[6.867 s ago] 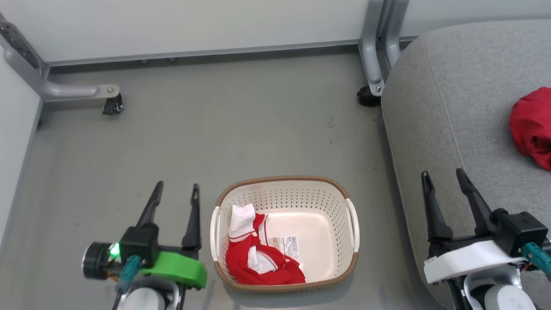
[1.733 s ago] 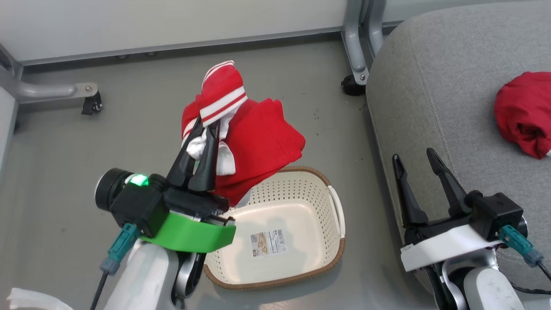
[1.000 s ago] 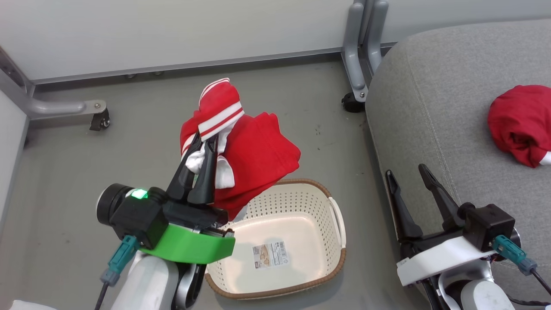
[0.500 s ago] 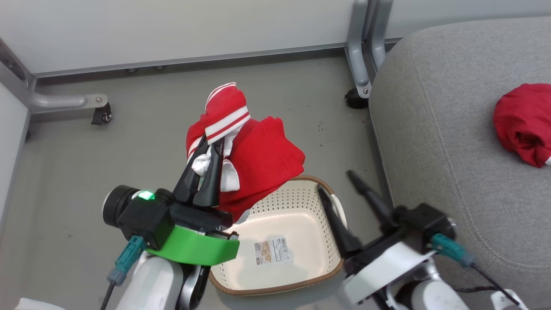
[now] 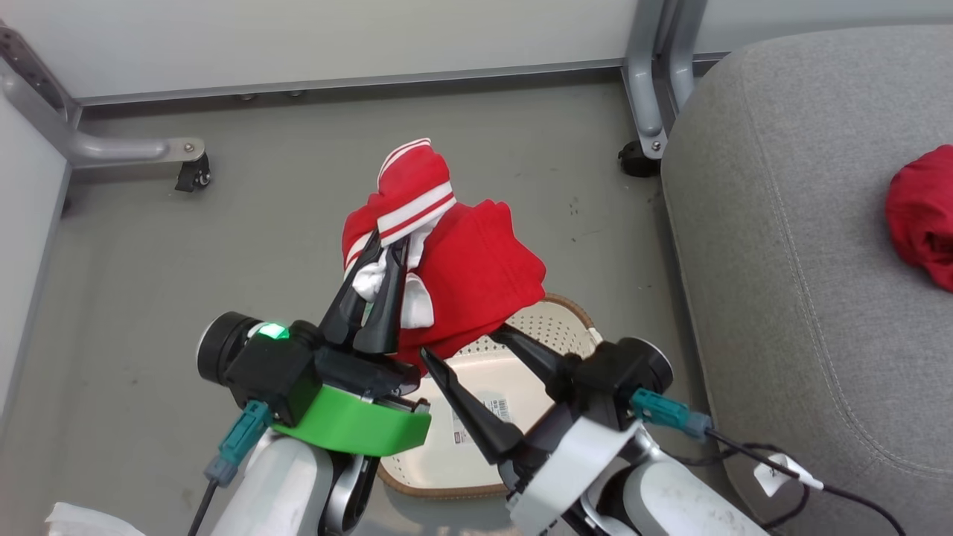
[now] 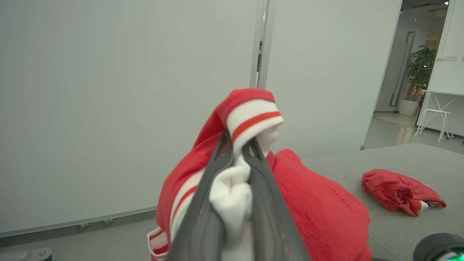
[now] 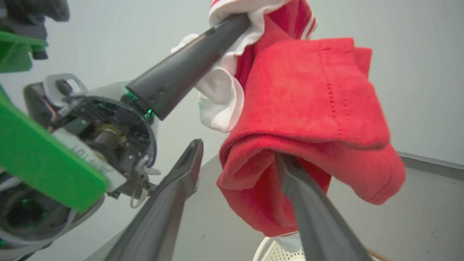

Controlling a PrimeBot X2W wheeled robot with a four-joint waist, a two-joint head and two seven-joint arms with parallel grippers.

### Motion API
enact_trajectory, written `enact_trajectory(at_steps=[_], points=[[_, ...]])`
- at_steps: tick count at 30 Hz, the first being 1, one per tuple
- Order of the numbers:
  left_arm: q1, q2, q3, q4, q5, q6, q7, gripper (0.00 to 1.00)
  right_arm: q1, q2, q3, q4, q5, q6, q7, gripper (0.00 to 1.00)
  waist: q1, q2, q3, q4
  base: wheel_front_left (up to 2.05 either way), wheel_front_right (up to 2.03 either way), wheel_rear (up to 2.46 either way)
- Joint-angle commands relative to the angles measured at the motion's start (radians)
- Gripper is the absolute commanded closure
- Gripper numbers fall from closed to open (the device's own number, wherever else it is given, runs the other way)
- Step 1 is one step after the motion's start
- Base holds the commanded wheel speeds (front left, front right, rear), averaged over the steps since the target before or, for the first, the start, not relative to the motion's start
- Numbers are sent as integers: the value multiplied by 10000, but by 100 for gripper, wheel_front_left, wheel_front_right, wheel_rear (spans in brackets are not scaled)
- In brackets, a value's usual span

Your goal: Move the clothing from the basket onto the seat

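Observation:
The garment needs to go onto the seat. My right gripper should next grab the garment by its lower red edge (image 5: 473, 326) (image 7: 256, 165) to carry it there.
My left gripper (image 5: 387, 249) is shut on a red garment with white trim, the clothing (image 5: 476, 275), which hangs bunched above the cream basket (image 5: 573, 320). In the left wrist view the left gripper (image 6: 237, 145) pinches white fabric of the clothing (image 6: 319, 210). My right gripper (image 5: 463, 344) stands open over the basket, its tips at the garment's lower fold. From the right wrist, the right gripper (image 7: 239, 152) has one finger pressed against the fold of the clothing (image 7: 311, 108). A second red garment (image 5: 923, 216) lies on the grey seat (image 5: 782, 223).
Grey metal frame legs with casters stand at the back left (image 5: 193, 175) and by the seat's corner (image 5: 636, 160). Pale wall panels close off the back and left. A cable (image 5: 782, 469) trails from my right wrist along the seat's edge.
My right arm has swung left from beside the seat to under the held garment, above the basket. The left gripper keeps its hold. The camera has shifted slightly.

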Motion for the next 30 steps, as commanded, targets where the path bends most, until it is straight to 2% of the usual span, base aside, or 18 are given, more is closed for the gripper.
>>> enact_trajectory(at_steps=[1, 7, 8, 9, 10, 11, 30], points=[[-164, -5, -26, -17, 15, -64, -28, 100, -279, -11, 23, 181, 35, -2, -128, 0, 0, 0, 30, 43, 0, 0, 0], [-212, -75, -107, -72, 41, -117, -31, 100, -1058, 112, 81, 1053, 14, -3, -392, 0, 0, 0, 63, 132, 0, 0, 0], [-215, -88, -121, -78, 43, -134, -31, 100, -1142, 129, 96, 1183, 26, -3, -444, 43, 0, 0, 70, 146, 0, 0, 0], [-223, -100, -131, -80, 44, -145, -31, 100, -1244, 150, 124, 1325, 60, -3, -473, 63, 0, 0, 77, 166, 0, 0, 0], [-227, -107, -139, -84, 50, -157, -32, 100, -1324, 164, 144, 1427, 75, -3, -539, 92, 0, 0, 81, 180, 0, 0, 0], [-230, -113, -152, -93, 61, -176, -32, 100, -1403, 167, 162, 1557, 96, -3, -569, 100, 0, 0, 86, 196, 0, 0, 0], [-147, -187, -131, -44, 155, -252, -33, 100, -1860, 162, 333, 2250, 260, -3, -952, 100, 0, 0, 120, 205, 0, 0, 0]])
